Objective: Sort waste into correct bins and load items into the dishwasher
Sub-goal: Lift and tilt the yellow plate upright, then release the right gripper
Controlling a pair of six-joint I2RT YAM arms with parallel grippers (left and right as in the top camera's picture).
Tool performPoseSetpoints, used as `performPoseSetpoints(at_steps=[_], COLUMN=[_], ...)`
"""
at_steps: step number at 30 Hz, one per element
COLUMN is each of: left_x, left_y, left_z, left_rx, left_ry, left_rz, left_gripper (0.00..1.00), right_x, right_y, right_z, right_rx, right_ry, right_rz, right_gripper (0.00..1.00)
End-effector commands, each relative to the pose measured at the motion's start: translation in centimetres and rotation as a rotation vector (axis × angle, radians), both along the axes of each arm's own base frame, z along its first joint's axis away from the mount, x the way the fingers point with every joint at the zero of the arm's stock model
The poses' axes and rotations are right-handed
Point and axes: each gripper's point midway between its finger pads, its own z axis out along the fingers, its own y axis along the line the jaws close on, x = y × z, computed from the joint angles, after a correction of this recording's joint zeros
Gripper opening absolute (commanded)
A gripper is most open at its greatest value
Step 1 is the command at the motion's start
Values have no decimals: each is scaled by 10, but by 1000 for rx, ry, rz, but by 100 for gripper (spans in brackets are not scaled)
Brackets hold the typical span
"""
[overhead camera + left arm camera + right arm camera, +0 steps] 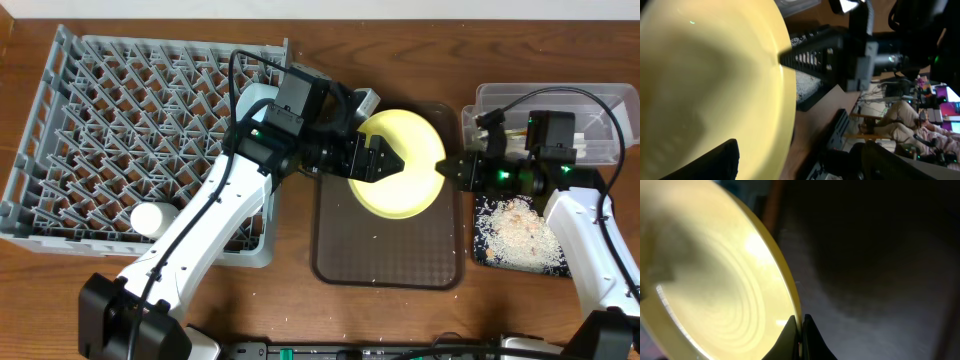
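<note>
The left gripper grabs the yellow plate's rim point(355, 190) opposite my right gripper next, to take the plate over and load the dish rack point(120, 120).
The round yellow plate point(410, 190) hangs tilted above the brown serving tray point(390, 262). My right gripper point(447, 168) is shut on its right rim; in the right wrist view the fingers point(801, 325) pinch the plate's edge point(710, 280). My left gripper point(392, 160) is open at the plate's left side. Its fingers point(797, 150) are spread wide, with the plate's rim point(705, 75) between them. The grey dish rack point(120, 120) at the left holds a small white cup point(152, 217). A light blue bowl point(255, 100) sits partly hidden under my left arm.
The flat black tray point(482, 250) at the right holds a heap of white rice point(520, 225). The clear tub point(560, 105) stands behind it with white paper inside. A few rice grains lie on the brown tray and on the table's front.
</note>
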Motion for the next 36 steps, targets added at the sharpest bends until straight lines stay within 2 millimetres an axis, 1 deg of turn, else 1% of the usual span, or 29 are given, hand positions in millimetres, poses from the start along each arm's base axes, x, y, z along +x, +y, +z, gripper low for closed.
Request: performPoseSetpoints(at_steps=[1, 4, 7, 11, 13, 16, 18, 23, 24, 25, 26, 27, 28, 29, 30, 32, 33, 34, 36], left_x=[-2, 0, 5, 19, 23, 24, 24, 19, 18, 16, 16, 16, 16, 16, 16, 16, 18, 20, 29], left_y=[-1, 0, 5, 20, 24, 24, 24, 19, 18, 17, 17, 17, 17, 17, 18, 20, 22, 25, 37], left_z=[9, 9, 6, -9, -14, -14, -14, -14, -14, -14, -14, -14, -14, -15, -15, -15, -16, -16, -20], left_rx=[-32, -30, -11, 90, 124, 130, 129, 126, 126, 126, 125, 125, 124, 126, 128, 131, 133, 139, 174], left_ry=[-10, -41, -49, -62, -77, -108, -107, -106, -106, -106, -105, -105, -102, -99, -98, -93, -92, -96, -103], left_rz=[-25, -38, -15, 72, 91, 74, 74, 56, 53, 48, 47, 46, 46, 47, 48, 53, 58, 65, 111], left_gripper=[80, 80, 80, 80, 80, 80, 80, 80, 78, 66, 57, 40, 26, 13, 8, 8, 8, 8, 8], right_x=[8, 10, 8, 5, 3, -3, -5, -12, -13, -13, -13, -12, -11, -10, -9, -6, -4, -3, 1], right_y=[-29, -38, -39, -38, -29, -11, -4, 24, 29, 36, 39, 42, 44, 43, 42, 36, 32, 28, 15], right_z=[-7, -3, 4, 12, 21, 34, 35, 36, 36, 38, 39, 40, 41, 40, 39, 37, 37, 37, 38], right_rx=[-55, -22, 29, 87, 135, 209, 218, 214, 213, 211, 210, 209, 207, 203, 197, 182, 181, 180, 178], right_ry=[54, 48, 27, -1, -36, -87, -86, -95, -101, -117, -127, -139, -148, -150, -146, -137, -138, -139, -144], right_rz=[-159, -179, -154, -118, -60, 35, 59, 154, 168, 194, 206, 217, 223, 218, 208, 179, 169, 155, 114], right_gripper=[1, 1, 1, 1, 1, 1, 1, 1, 1, 1, 1, 1, 2, 6, 11, 28, 40, 48, 60])
